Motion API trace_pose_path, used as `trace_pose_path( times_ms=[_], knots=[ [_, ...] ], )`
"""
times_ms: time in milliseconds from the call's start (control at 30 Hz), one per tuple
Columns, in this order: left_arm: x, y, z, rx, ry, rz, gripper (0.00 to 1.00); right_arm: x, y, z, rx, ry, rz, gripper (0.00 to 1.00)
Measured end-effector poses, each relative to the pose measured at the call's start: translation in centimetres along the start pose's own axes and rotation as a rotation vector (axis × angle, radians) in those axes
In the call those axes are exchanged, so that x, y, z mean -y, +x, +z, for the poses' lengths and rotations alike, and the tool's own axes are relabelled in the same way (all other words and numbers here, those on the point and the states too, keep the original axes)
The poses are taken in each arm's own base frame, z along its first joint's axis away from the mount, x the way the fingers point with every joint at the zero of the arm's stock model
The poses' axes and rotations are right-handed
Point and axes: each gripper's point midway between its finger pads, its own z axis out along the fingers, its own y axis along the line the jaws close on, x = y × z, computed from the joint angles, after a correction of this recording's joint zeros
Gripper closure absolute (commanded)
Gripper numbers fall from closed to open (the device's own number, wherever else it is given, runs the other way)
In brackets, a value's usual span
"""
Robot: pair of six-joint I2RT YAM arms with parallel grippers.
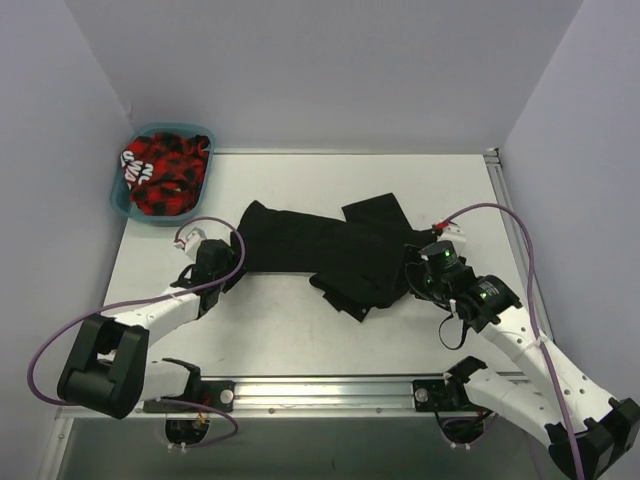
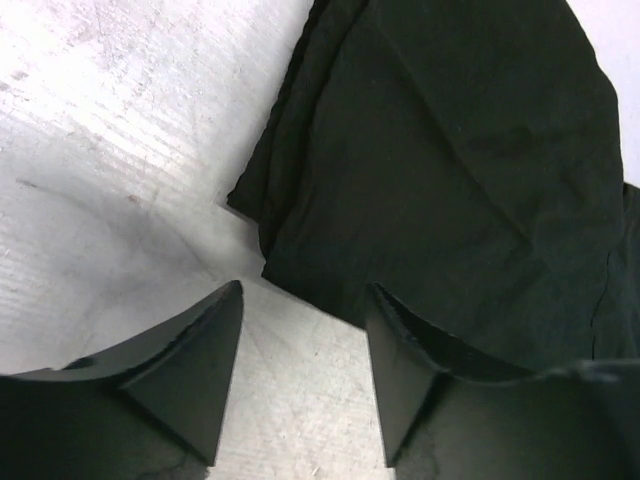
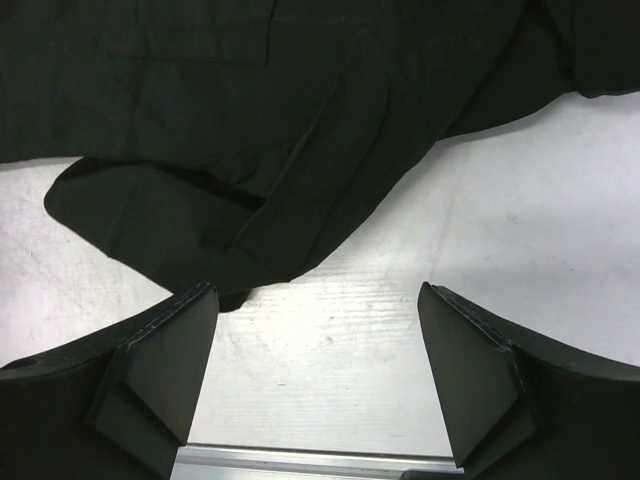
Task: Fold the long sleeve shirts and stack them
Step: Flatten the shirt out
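Note:
The right gripper grabs the shirt's edge (image 1: 395,294) (image 3: 352,222) at the shirt's end opposite my left gripper next, to spread the shirt flat for folding.
A black long sleeve shirt (image 1: 320,250) lies crumpled lengthwise across the middle of the table. My left gripper (image 1: 238,256) sits low at its left end. In the left wrist view that gripper (image 2: 305,290) is open over bare table, the shirt's (image 2: 450,150) folded edge lies just ahead, and the right finger (image 2: 400,360) is against the cloth. My right gripper (image 1: 413,272) is at the shirt's right end. In the right wrist view it (image 3: 315,292) is open wide with bare table between the fingers, and the shirt's (image 3: 250,120) hem reaches the left fingertip (image 3: 190,320).
A teal basket (image 1: 119,204) at the back left corner holds red-and-black patterned cloth (image 1: 165,175). A metal rail (image 1: 320,390) runs along the near table edge and shows in the right wrist view (image 3: 300,462). Pale walls close in the back and both sides.

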Motion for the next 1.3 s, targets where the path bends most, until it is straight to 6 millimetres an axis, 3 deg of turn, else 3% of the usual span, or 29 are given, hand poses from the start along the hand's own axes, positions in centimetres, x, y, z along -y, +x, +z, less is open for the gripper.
trace_pose_path(
  times_ms=[300,400,433,600,733,867,1100,1200,1233,1300],
  knots=[
    [0.0,0.0,1.4,0.022,-0.004,-0.024,0.49,1.0,-0.5,0.3,0.029,0.018,0.057,0.18],
    [-0.1,0.1,1.8,0.021,-0.009,-0.028,0.65,1.2,-0.6,0.5,0.033,0.021,0.070,0.18],
    [-0.2,0.2,1.9,0.018,-0.014,-0.029,0.75,1.3,-0.6,0.6,0.034,0.025,0.074,0.18],
    [-0.1,0.1,1.8,0.022,-0.007,-0.026,0.93,2.6,-1.5,1.2,0.052,0.068,0.137,0.19],
    [1.4,-1.3,0.4,0.061,0.046,-0.024,0.98,4.1,-2.2,2.3,0.047,0.132,0.226,0.21],
    [3.7,-3.9,-2.6,0.134,0.140,-0.017,0.98,4.8,-2.4,3.8,0.031,0.171,0.281,0.22],
    [5.1,-5.9,-6.3,0.190,0.206,0.022,0.99,2.9,-3.5,7.3,-0.020,0.147,0.305,0.28],
    [4.5,-5.8,-6.9,0.188,0.195,0.045,0.99,2.4,-3.3,8.9,-0.050,0.138,0.316,0.38],
    [4.3,-5.8,-7.0,0.186,0.190,0.052,0.99,2.3,-3.0,9.4,-0.064,0.139,0.316,0.47],
    [4.1,-5.7,-7.2,0.182,0.179,0.065,0.99,2.2,-2.5,10.0,-0.085,0.142,0.315,0.56]
  ],
)
